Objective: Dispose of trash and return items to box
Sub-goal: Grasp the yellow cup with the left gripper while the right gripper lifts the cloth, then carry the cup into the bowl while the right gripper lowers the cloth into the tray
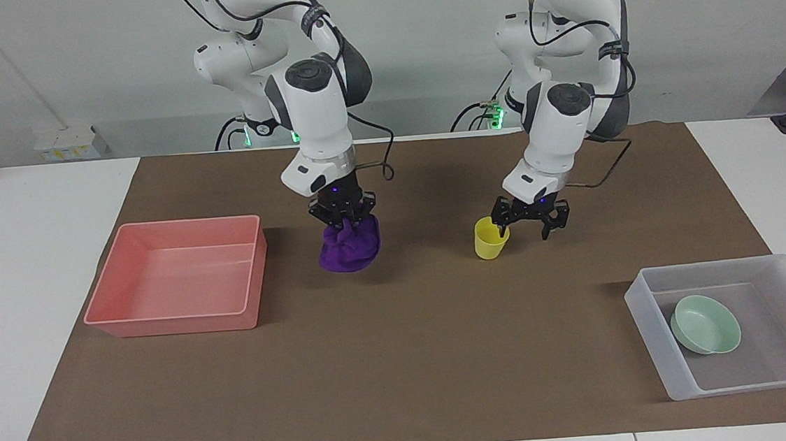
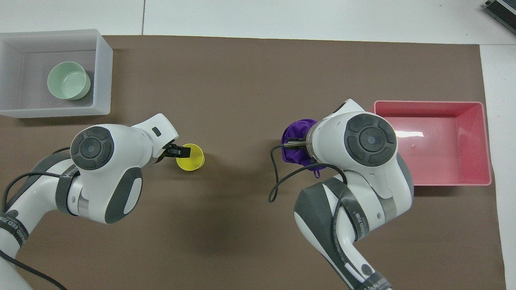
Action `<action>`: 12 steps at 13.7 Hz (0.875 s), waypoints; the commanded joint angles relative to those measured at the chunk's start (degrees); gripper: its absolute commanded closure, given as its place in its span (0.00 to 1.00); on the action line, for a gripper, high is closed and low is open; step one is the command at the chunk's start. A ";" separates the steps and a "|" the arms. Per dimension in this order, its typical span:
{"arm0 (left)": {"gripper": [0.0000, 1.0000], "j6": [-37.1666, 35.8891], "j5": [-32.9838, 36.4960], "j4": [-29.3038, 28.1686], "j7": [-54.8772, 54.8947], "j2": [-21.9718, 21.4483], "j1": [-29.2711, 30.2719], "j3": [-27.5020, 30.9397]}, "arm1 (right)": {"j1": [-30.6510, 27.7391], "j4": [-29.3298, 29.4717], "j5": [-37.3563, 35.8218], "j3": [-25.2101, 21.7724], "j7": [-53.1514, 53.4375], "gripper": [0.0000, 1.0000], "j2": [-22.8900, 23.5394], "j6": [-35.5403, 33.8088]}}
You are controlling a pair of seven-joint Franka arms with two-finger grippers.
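Note:
Next, my left gripper grabs the yellow cup by its thin open rim [image 2: 179,160], which has two facing sides, since the cup has a round body [image 2: 201,164].
My right gripper [image 1: 344,219] is shut on the purple cloth [image 1: 349,248], which hangs in a bunch just above the brown mat; the cloth also shows in the overhead view [image 2: 296,137], half under the right wrist. My left gripper [image 1: 524,228] is open and low beside the yellow cup [image 1: 489,241], with one fingertip [image 1: 501,228] at the cup's rim. The cup [image 2: 192,159] stands upright on the mat. The mint-green bowl [image 1: 706,324] lies in the translucent box [image 1: 782,265] at the left arm's end of the table.
The pink bin [image 1: 170,326] stands at the right arm's end of the table, beside the hanging cloth, with nothing in it. The brown mat [image 1: 404,360] covers the middle of the white table.

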 commanded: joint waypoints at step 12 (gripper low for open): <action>1.00 -0.96 0.13 1.65 -6.98 -0.60 -2.68 1.34 | -15.66 0.66 -0.22 0.58 -18.59 1.00 -8.71 -8.19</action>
